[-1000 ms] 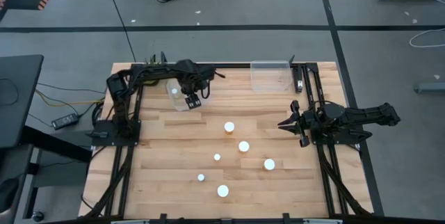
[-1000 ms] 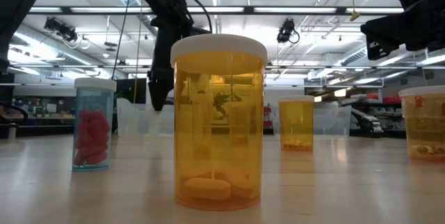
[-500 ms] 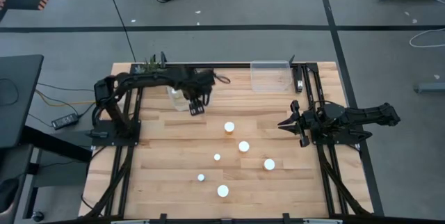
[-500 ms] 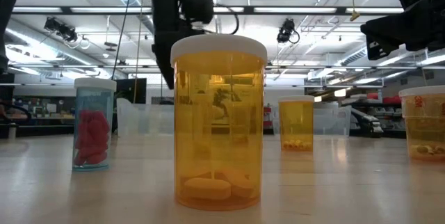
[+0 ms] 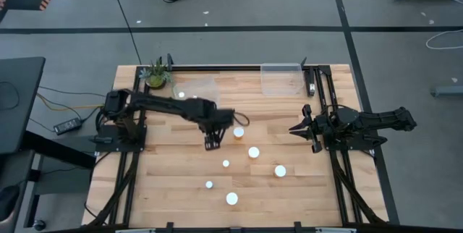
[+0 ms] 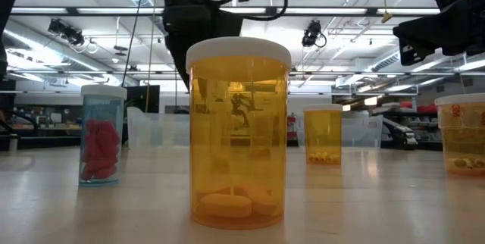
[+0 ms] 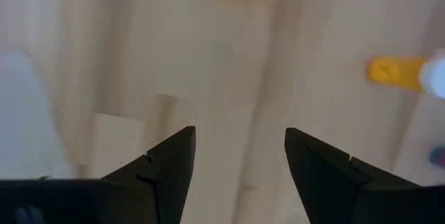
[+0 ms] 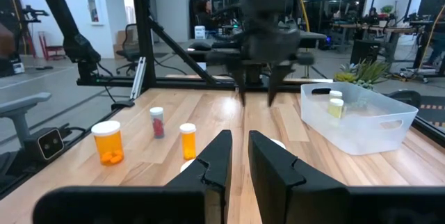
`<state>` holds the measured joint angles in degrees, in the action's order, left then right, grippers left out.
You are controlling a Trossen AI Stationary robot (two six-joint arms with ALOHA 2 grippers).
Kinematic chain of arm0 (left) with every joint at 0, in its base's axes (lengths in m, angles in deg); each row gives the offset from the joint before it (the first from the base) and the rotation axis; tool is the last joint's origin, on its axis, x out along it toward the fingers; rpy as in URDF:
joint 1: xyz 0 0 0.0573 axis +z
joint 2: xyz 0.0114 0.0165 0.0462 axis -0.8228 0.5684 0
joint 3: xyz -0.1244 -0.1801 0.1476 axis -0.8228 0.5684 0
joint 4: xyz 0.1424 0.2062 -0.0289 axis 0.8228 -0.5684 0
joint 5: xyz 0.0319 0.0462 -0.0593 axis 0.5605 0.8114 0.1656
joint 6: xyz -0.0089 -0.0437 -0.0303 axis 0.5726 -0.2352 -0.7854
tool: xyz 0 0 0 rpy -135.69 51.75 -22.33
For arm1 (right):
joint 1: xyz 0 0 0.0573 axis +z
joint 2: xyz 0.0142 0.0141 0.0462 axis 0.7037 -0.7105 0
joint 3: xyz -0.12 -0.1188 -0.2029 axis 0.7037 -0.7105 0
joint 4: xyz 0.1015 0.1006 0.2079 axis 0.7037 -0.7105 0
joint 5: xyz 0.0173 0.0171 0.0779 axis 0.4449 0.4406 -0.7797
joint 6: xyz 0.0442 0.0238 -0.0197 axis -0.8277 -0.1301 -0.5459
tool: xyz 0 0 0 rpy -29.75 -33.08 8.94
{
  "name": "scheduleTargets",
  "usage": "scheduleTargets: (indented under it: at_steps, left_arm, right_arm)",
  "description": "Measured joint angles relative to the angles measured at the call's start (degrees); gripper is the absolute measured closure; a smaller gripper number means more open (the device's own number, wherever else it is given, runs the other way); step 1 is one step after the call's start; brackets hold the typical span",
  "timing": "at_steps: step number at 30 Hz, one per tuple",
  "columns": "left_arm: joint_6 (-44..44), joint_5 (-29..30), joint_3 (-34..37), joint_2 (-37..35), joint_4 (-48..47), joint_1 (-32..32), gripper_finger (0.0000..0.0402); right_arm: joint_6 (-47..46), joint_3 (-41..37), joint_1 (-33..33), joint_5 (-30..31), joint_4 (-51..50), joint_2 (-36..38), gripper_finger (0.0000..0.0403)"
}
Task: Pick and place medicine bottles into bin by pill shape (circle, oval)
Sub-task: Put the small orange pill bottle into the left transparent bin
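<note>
I need to sort the small orange bottle into the clear bin (image 5: 205, 87) beside the plant, so I should first grab the bottle with my left gripper by its white-end with the cap (image 5: 226, 163).
Several white-capped medicine bottles stand upright on their bases on the wooden table: (image 5: 238, 132), (image 5: 254, 152), (image 5: 226, 163), (image 5: 280, 170) and others nearer the front. In the low view an orange bottle (image 6: 239, 130) with oval pills fills the middle. My left gripper (image 5: 210, 144) is open and empty above the table's middle, just left of the farthest bottle. It also shows in the left wrist view (image 7: 240, 133), over bare wood. My right gripper (image 5: 292, 129) is slightly open and empty at the right, and also shows in the right wrist view (image 8: 240, 135).
A clear bin (image 5: 195, 88) at the far left holds a white-capped bottle (image 5: 180, 94); the right wrist view (image 8: 379, 123) shows two bottles in it. A second clear bin (image 5: 282, 79) stands at the far right. A small plant (image 5: 155, 74) stands at the far left corner.
My left gripper has moved from above the far-left bin toward the table's near edge and a little right. It now hangs over the table's middle, beside the farthest standing bottle. The bottles have not moved.
</note>
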<state>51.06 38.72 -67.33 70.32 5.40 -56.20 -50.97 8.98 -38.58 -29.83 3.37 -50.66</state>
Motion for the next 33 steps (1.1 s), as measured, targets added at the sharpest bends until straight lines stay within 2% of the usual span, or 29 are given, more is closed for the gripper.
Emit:
scheduleTargets:
  at_steps: [8,16,33]
  left_arm:
    - [-1.65,-1.8,0.0,4.47,4.73,-6.73,0.017]
    - [-1.21,-1.79,0.0,6.85,10.44,-10.85,0.017]
    - [-2.1,-1.71,0.0,6.81,15.0,-15.19,0.017]
  right_arm:
    - [0.0,0.0,0.01,0.0,0.0,-0.02,0.0346]
    - [0.02,0.0,-0.01,0.0,0.0,-0.11,0.0346]
    - [0.01,0.0,0.01,0.0,0.0,-0.13,0.0346]
